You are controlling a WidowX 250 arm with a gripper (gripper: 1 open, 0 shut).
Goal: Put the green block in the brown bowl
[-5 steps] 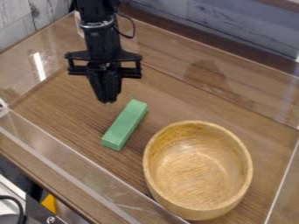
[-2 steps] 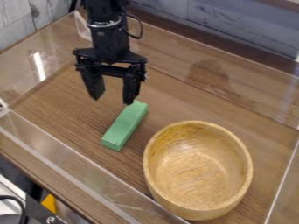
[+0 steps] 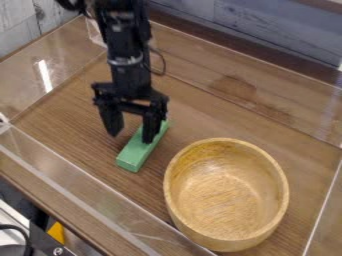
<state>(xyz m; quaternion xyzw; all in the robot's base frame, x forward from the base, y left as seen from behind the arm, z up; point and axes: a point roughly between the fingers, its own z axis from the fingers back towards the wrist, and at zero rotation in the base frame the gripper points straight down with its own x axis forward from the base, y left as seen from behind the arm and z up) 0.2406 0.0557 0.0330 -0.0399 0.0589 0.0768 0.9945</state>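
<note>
The gripper grabs the green block (image 3: 135, 152) by its end (image 3: 158, 129) next, to put it in the brown bowl.
The green block (image 3: 135, 152) is a slim bright green bar lying flat on the wooden table, left of the brown bowl (image 3: 226, 191). My black gripper (image 3: 132, 130) points straight down over the block's far end, open, with one finger on each side of that end. The fingertips (image 3: 112, 125) are low, near the table. That far end is partly hidden behind the fingers. The bowl is a wide light-brown wooden bowl with a thick rim, standing empty at the front right.
Clear plastic walls (image 3: 80, 225) ring the table, with a low transparent edge along the front and left. The dark wooden tabletop (image 3: 254, 100) stretches behind the bowl. The arm (image 3: 123, 40) rises toward the back left.
The gripper went from shut to open and came down over the green block's far end, shifting slightly toward the front. The block and bowl have not moved.
</note>
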